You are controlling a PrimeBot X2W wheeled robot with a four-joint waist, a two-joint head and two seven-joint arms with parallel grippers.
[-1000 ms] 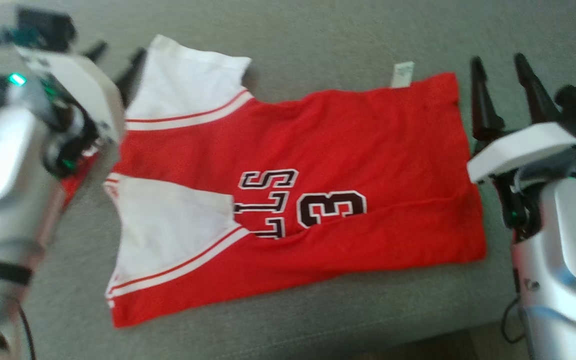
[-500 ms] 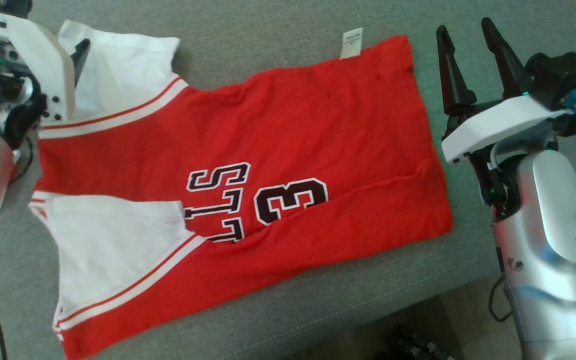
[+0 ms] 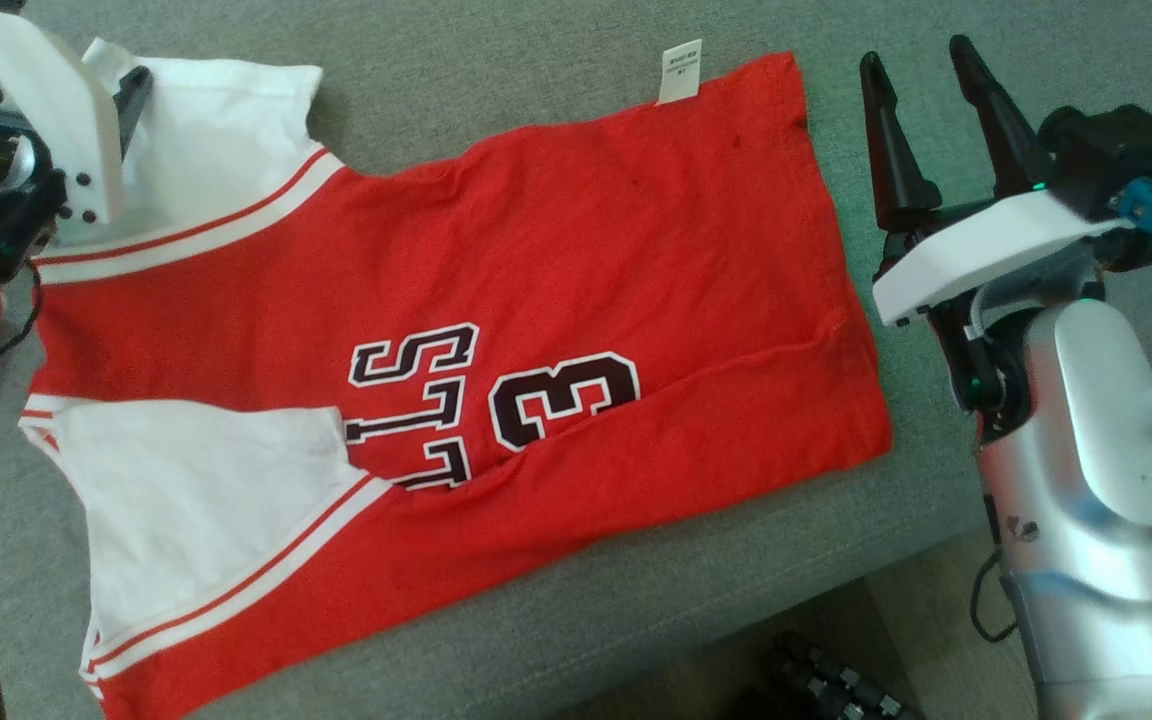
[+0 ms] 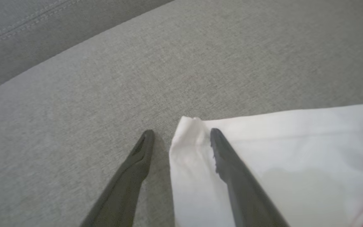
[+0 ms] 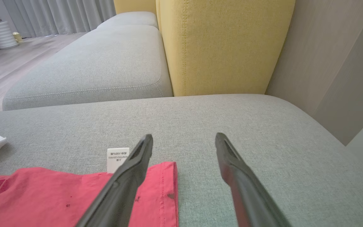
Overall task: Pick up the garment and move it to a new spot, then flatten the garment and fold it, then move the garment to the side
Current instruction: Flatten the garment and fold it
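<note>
My right gripper grabs the garment by the red hem corner (image 3: 785,70) beside its tag (image 3: 678,72) next, since an edge is free there.
The garment (image 3: 536,250), a red jersey with dark lettering and a "3", lies on the grey sofa cushion (image 3: 536,60) with its near side folded over. White panels with red stripes are at its left end, and a small white tag (image 3: 678,72) is at its far right corner. My left gripper (image 4: 181,134) is open at the far left white corner of the garment (image 4: 295,142), with one finger over the cloth and the other over the cushion. My right gripper (image 3: 916,55) stands open just right of the garment's right hem, with nothing between its fingers. In the right wrist view the right gripper (image 5: 184,136) is beside the garment (image 5: 43,195) and the tag (image 5: 117,159).
The cushion's front edge (image 3: 736,600) runs along the lower right, with wooden floor (image 3: 926,620) and a dark object (image 3: 816,685) below it. A yellow backrest (image 5: 222,47) and a second grey seat (image 5: 99,63) lie beyond. A wall panel (image 5: 326,63) is at the right.
The head camera has shifted, so the whole scene sits further left and up. My left gripper now stands over the garment's white corner. Both grippers stay open.
</note>
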